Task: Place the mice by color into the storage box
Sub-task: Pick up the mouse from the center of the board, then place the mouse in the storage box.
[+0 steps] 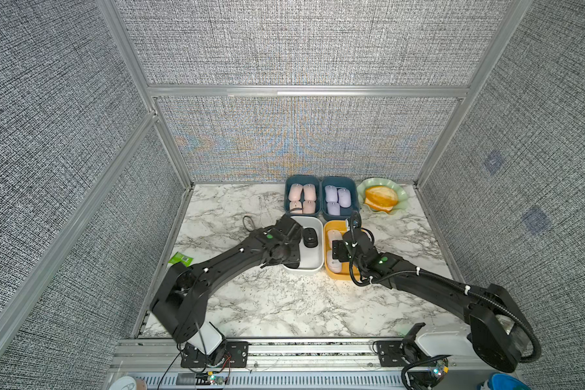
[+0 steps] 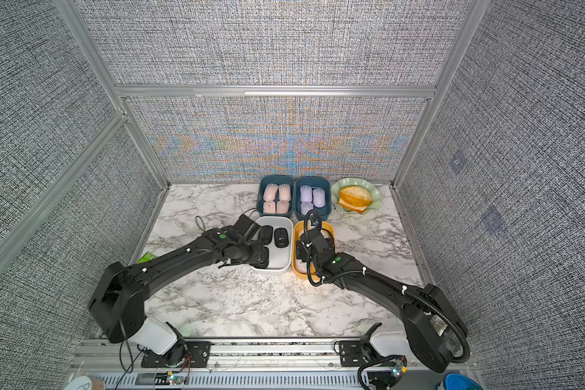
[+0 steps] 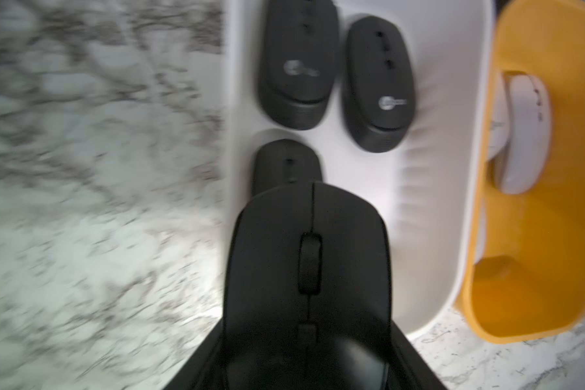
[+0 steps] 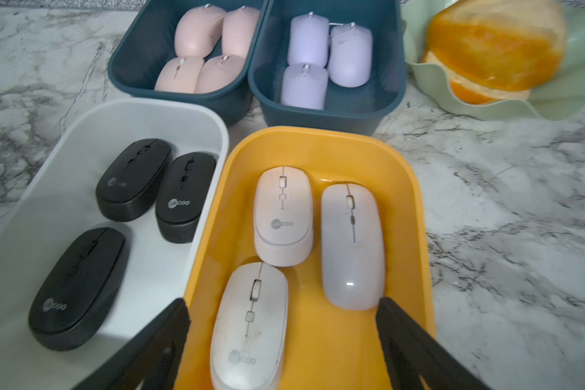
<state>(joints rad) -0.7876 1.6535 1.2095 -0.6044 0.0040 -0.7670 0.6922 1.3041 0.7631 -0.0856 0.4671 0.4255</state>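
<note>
The held black mouse [image 3: 308, 270] is over another mouse along the white box's side and would end up on that mouse, so the left gripper should first move across toward the empty spot beside the orange box and lower about 7 cm before letting go.
My left gripper [image 3: 306, 351] is shut on a black mouse [image 3: 308, 270], which hangs over the near end of the white box [image 3: 433, 216]. Three black mice [image 4: 132, 179] lie in that box. My right gripper [image 4: 282, 307] stands open above the yellow box [image 4: 416, 209], with nothing between its fingers; three white mice [image 4: 282, 216] lie in the box below it. Pink mice [image 1: 302, 198] fill one dark blue box and lilac mice [image 1: 337, 199] lie in the blue box beside it. In both top views the arms cover the left side of the white box [image 2: 274, 268] and much of the yellow box [image 1: 338, 275].
A green wavy dish [image 1: 399, 192] with an orange-yellow bread roll [image 1: 380, 197] stands right of the blue boxes at the back. A green packet [image 1: 180, 259] lies at the table's left edge; a thin cable loop [image 1: 249, 223] sticks up from my left arm.
</note>
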